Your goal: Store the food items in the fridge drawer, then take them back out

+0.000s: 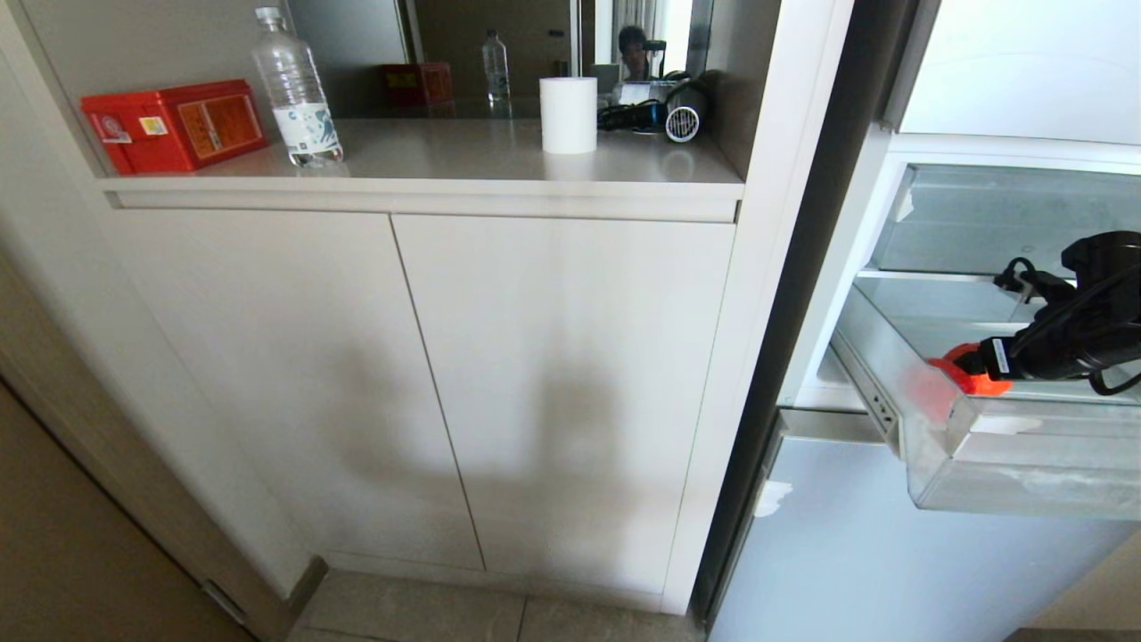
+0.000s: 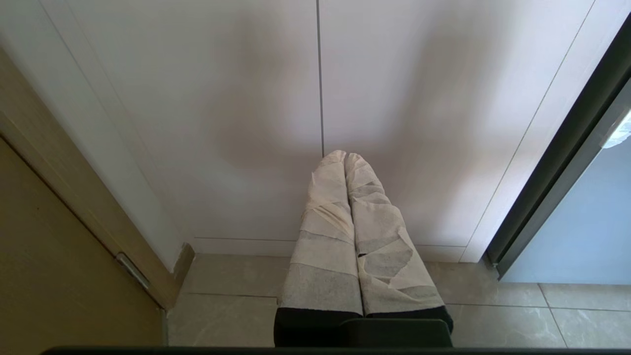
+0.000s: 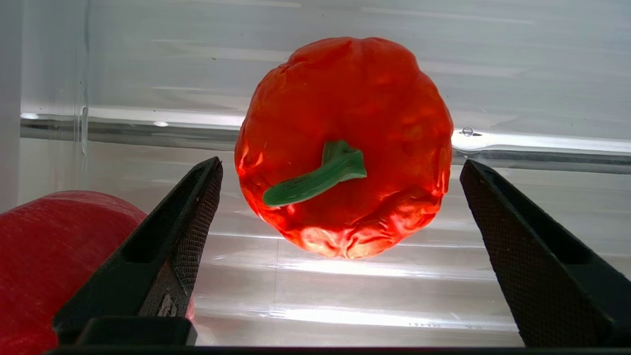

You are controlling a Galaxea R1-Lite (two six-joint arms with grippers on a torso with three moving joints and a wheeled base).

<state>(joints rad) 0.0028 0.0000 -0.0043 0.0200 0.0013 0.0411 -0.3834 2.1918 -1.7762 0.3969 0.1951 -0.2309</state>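
Note:
My fingers are on either side of the red pepper in the right wrist view, so my right gripper should close on the red pepper now.
A wrinkled red pepper (image 3: 374,98) with a green stem lies on the ribbed floor of the clear fridge drawer (image 3: 345,296). My right gripper (image 3: 341,165) is open, one finger on each side of the pepper, neither touching it. A second, smooth red food item (image 3: 49,256) rests just outside one finger. From the head view the drawer (image 1: 1025,464) is pulled out of the fridge on the right. My right arm (image 1: 1087,330) reaches down into it, and a red shape (image 1: 931,397) shows through its wall. My left gripper (image 2: 343,157) is shut on nothing, parked low facing the cabinet doors.
White cabinet doors (image 1: 428,383) fill the middle. The counter above holds a red box (image 1: 174,125), a water bottle (image 1: 294,89), a white roll (image 1: 569,114) and a hair dryer (image 1: 660,114). A person shows in the mirror behind. The lower fridge door (image 1: 874,562) is closed.

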